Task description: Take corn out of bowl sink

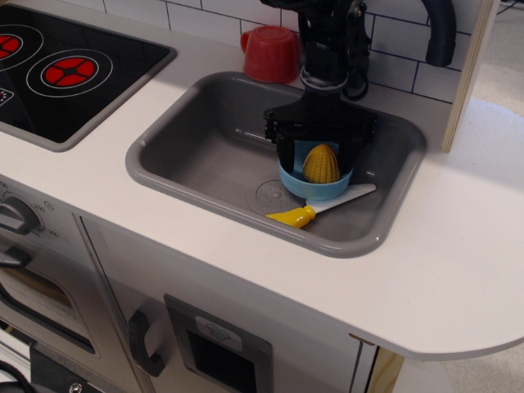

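My gripper should next grab the corn by its rounded body (321, 167), so that I can take the corn out of the bowl (313, 187).
The yellow corn (321, 163) stands upright in the light-blue bowl (313, 187), which sits in the right half of the grey sink (201, 147). My black gripper (319, 160) is open and hangs straight down over the bowl. Its two fingers (285, 156) straddle the corn, one on each side, with their tips down at the bowl's rim. A gap shows between the fingers and the corn. The back of the bowl is hidden behind the gripper.
A white toy knife with a yellow handle (293, 216) lies in the sink just in front of the bowl. A red cup (270, 52) stands on the counter behind the sink. A black stovetop (65, 70) is at the left. A black faucet (440, 33) rises at the back right.
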### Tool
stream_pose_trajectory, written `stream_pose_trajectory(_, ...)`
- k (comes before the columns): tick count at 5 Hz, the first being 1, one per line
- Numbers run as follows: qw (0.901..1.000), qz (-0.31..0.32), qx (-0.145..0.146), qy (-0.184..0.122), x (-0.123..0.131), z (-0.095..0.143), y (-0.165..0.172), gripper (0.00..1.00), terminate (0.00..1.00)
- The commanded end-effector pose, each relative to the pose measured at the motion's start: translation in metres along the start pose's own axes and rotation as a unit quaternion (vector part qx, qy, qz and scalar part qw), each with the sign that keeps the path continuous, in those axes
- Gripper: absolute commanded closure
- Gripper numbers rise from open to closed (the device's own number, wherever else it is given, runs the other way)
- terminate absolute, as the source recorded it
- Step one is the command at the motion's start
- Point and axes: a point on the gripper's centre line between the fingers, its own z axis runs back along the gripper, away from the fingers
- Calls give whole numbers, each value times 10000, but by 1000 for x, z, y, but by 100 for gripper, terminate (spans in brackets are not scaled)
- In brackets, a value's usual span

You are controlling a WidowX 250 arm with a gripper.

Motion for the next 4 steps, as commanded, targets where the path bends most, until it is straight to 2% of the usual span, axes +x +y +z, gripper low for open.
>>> stream_pose_trajectory(1,9996,9,-112,-276,11,11,-8,100,0)
stream_pose_trajectory(3,9987,148,-260,-405,21,27,-10,100,0)
stream_pose_trajectory(4,9967,322,-465,-583,28,43,-5,100,0)
